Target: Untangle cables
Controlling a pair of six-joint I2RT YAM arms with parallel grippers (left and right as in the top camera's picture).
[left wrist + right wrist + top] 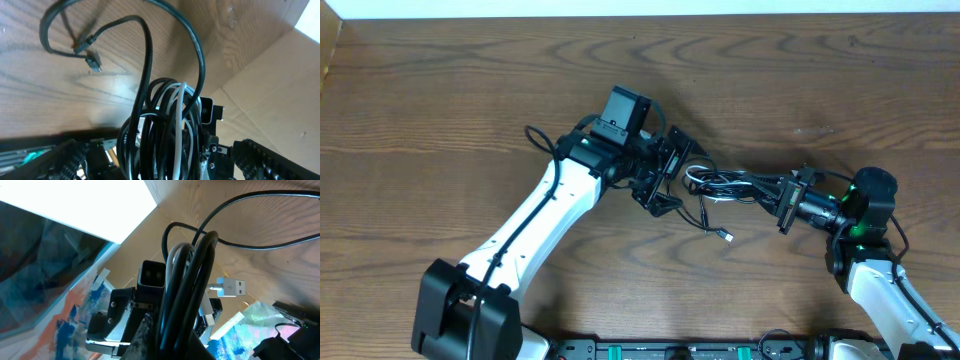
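Note:
The left gripper is going to grab the end of the bundle opposite the right gripper next. The right gripper will then be free to regrip and untangle cords.
The cables (720, 184) are a tight bundle of black and white cords at the table's middle, held up between both arms. My right gripper (767, 189) is shut on the bundle's right end; in the right wrist view the black cords (187, 295) run straight through its jaws (200, 340), and a white USB plug (229, 286) sticks out beside them. My left gripper (684, 178) stands wide open around the bundle's left end. In the left wrist view the cords (165, 125) hang between its spread fingers (262, 157) without being gripped. A loose black end with a plug (93, 61) lies on the wood.
The wooden table (470, 100) stretches out on all sides of the bundle. One thin black tail ends in a small plug (727, 236) in front of the bundle. The left arm's white link (535, 225) crosses the front left; the right arm's base (865, 205) sits at the right.

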